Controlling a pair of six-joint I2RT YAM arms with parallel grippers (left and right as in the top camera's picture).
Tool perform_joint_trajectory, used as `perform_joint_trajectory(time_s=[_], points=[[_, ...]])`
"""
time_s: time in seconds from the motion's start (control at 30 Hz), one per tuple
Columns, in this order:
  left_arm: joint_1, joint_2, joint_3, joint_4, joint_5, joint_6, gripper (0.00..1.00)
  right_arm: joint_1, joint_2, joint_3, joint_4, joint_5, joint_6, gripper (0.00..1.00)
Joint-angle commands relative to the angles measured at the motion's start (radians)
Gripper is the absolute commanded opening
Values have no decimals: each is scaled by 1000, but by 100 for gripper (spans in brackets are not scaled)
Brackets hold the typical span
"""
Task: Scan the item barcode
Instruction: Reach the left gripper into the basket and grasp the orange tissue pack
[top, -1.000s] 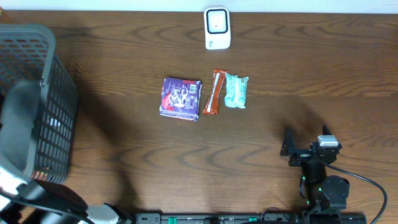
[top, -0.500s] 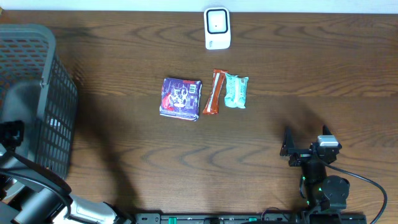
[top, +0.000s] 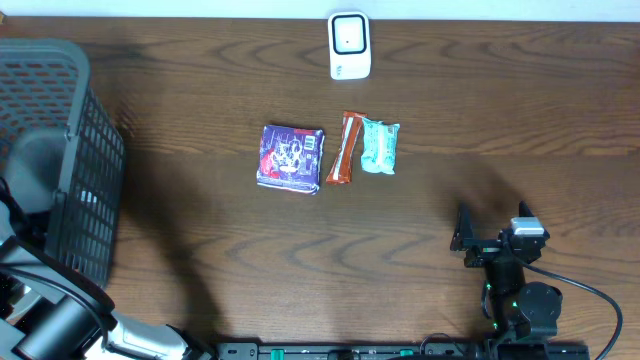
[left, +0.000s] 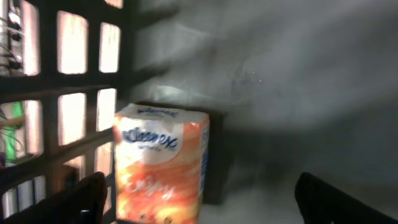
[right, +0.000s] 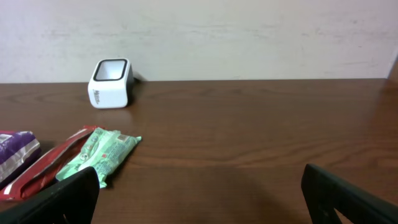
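Next, my left gripper grips the Kleenex tissue pack across its narrow sides, below the logo (left: 160, 185), to leave its broad sides uncovered for scanning.
In the left wrist view an orange Kleenex tissue pack (left: 161, 165) lies flat on the grey floor of the mesh basket (left: 74, 81). My left gripper (left: 199, 205) is open around it, the pack close to the left fingertip (left: 74, 200) and far from the right one. The white barcode scanner (top: 349, 45) stands at the table's far edge. A purple packet (top: 291, 157), a red bar (top: 346, 148) and a green packet (top: 379, 145) lie mid-table. My right gripper (top: 492, 228) rests open and empty near the front right.
The basket (top: 60, 160) fills the left edge of the table, and my left arm (top: 40, 310) reaches into it from the near-left corner. The right wrist view shows the scanner (right: 111, 83) and the green packet (right: 99, 154) ahead on the left.
My left arm has shifted toward the near-left corner of the basket. The right arm and the items on the table have not moved.
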Motion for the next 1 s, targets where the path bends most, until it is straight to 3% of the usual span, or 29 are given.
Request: perform_joint_trajectory(time_s=[0.0, 0.37, 0.5, 0.7, 0.77, 0.97], points=[[3, 10, -46, 15, -23, -10, 89, -5, -5, -2, -3, -2, 10, 99], [3, 10, -116, 60, -24, -10, 83, -5, -5, -2, -3, -2, 10, 99], [3, 10, -141, 80, -24, -10, 53, -5, -5, -2, -3, -2, 10, 99], [3, 10, -142, 84, -24, -10, 26, -5, -5, -2, -3, -2, 10, 99], [2, 10, -142, 90, -19, -9, 9, -5, -5, -2, -3, -2, 10, 99], [3, -16, -62, 86, 142, 56, 7, -5, -5, -2, -3, -2, 10, 99]])
